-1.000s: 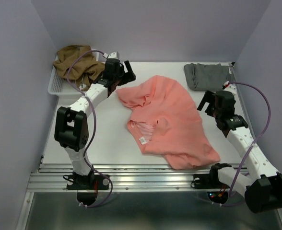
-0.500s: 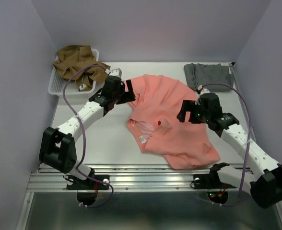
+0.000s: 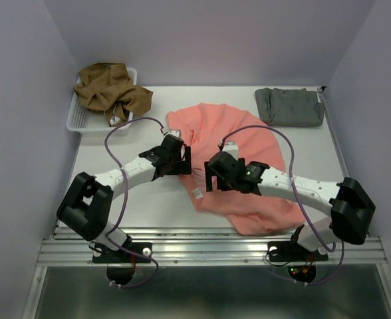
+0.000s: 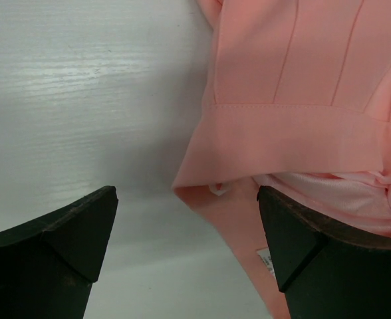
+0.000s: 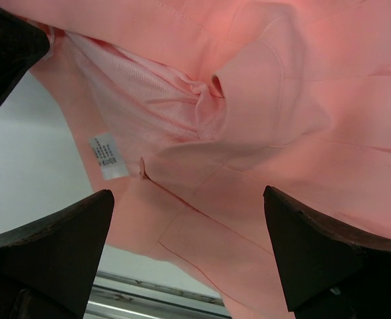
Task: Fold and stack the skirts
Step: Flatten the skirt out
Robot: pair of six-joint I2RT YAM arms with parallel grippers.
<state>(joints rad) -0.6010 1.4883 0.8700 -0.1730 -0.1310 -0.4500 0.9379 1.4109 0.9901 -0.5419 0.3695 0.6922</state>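
I should next stretch the waistband between both grippers for spreading and folding, so I need to grab the salmon-pink skirt (image 3: pixel 249 149) by its waistband corner with my left gripper.
The salmon-pink skirt (image 3: pixel 249 149) lies spread in the table's middle, its waistband folded open with a white label (image 3: pixel 198 194). My left gripper (image 3: pixel 182 159) is open, just above the skirt's left waistband corner (image 4: pixel 195 189). My right gripper (image 3: pixel 215 179) is open above the skirt's near-left part (image 5: pixel 235 199), by the label (image 5: pixel 107 155). The grey skirt (image 3: pixel 288 106) lies folded at the back right. The olive-brown skirt (image 3: pixel 109 90) is bunched in the white mesh basket (image 3: pixel 77 119) at the back left.
The table's metal front rail (image 3: pixel 209 242) runs just below the skirt's near hem. Purple walls close in the left, back and right sides.
Both arms have swung in from the table's sides to the middle. The left gripper came down from the basket, the right from near the grey skirt, both now over the pink skirt's waistband.
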